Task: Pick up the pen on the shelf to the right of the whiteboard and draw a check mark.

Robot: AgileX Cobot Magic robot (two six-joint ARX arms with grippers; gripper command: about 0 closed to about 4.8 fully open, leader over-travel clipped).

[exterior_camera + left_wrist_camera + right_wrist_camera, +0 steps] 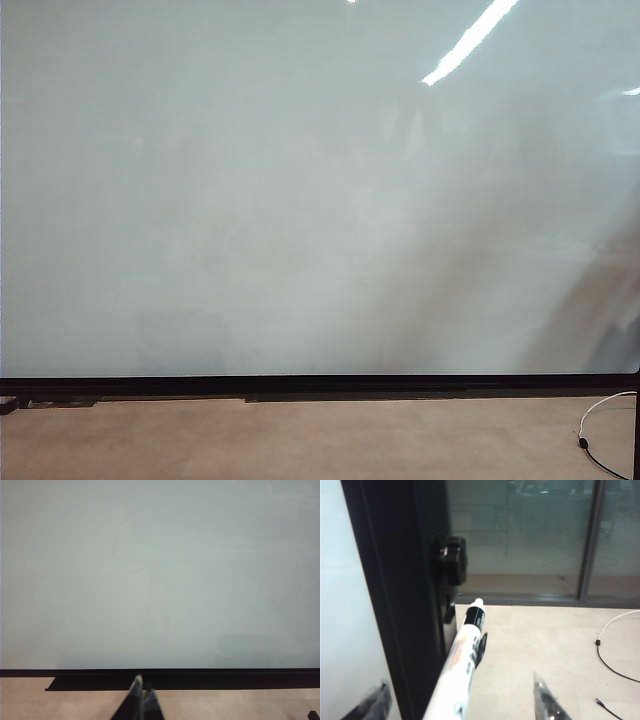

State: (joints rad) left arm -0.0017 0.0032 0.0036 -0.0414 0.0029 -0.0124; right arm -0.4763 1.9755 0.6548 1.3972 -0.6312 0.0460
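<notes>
My right gripper should next grab the pen by its white body (449,685), because the pen's inked tip (478,601) points out past the pen's dark band.
The whiteboard (300,200) fills the exterior view, glossy pale grey with a thin black frame (320,384) along its lower edge. No check mark shows on it. Neither arm appears in that view. The right wrist view looks along the board's black side frame (400,605). There the pen (462,655), white with a dark band near its tip, stands slanted beside the frame. My right gripper (460,686) is open, one fingertip on each side of the pen and well apart from it. My left gripper (142,686) is shut and empty, pointing at the board's lower frame.
A black knob (452,560) sticks out from the side frame beyond the pen. A small black clip (480,647) is part of the pen. A white cable (600,410) lies on the tan floor (300,440) at the right. A glass partition (545,540) stands behind.
</notes>
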